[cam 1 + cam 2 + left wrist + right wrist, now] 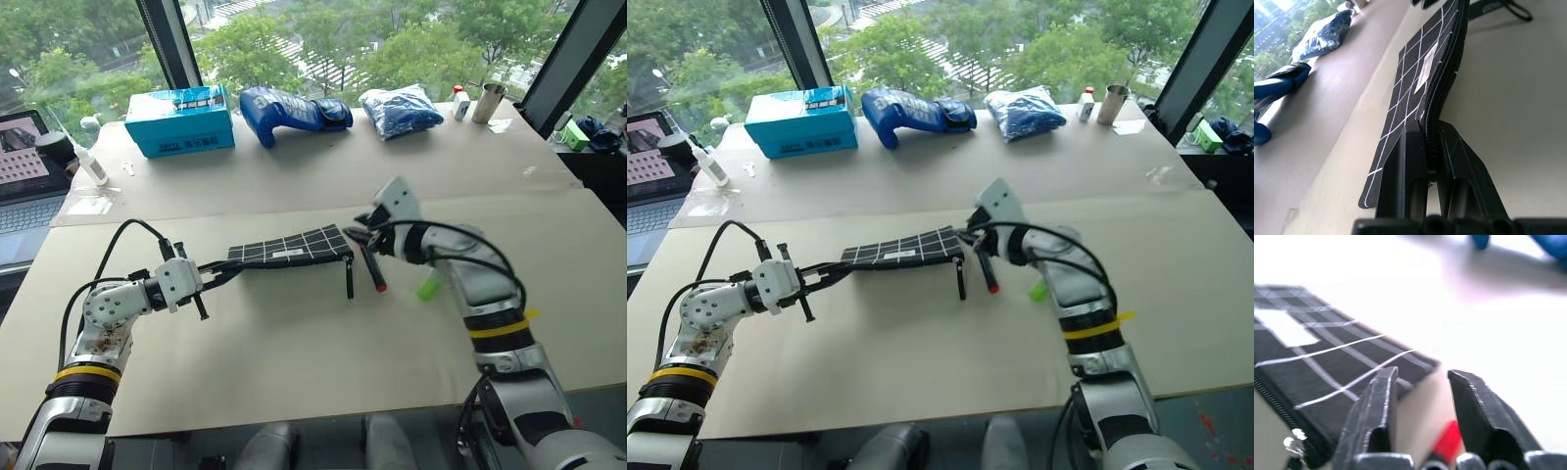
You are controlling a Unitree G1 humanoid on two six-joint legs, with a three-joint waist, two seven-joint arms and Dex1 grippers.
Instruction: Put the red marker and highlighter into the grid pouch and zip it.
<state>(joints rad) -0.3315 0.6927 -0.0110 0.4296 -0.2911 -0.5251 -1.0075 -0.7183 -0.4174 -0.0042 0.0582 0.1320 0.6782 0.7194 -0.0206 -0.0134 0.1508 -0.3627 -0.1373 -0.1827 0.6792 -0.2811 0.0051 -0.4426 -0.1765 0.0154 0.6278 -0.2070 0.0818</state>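
The zip's metal slider is close against the pouch's corner. My right gripper should grab the zip by the black strap dangling free (350,280) next.
The grid pouch (289,247) is black with white grid lines and a white label. It hangs lifted off the table, with my left gripper (223,271) shut on its left end. In the left wrist view the fingers (1408,161) clamp the zip edge of the pouch (1418,78). Its black strap (349,276) dangles from the right end. My right gripper (359,235) is open just off that right end; between its fingers (1376,401) I see the pouch corner (1327,367) and the red marker's red end (1448,440) below. The red marker (373,267) slants under that gripper. The lime-green highlighter (428,287) lies to its right, beside the right forearm.
Along the far edge of the table stand a light blue box (180,119), a blue boxing glove (294,113), a blue bag (400,110), a small bottle (459,103) and a metal cup (488,102). At the far left are a laptop (20,166) and a white bottle (90,162).
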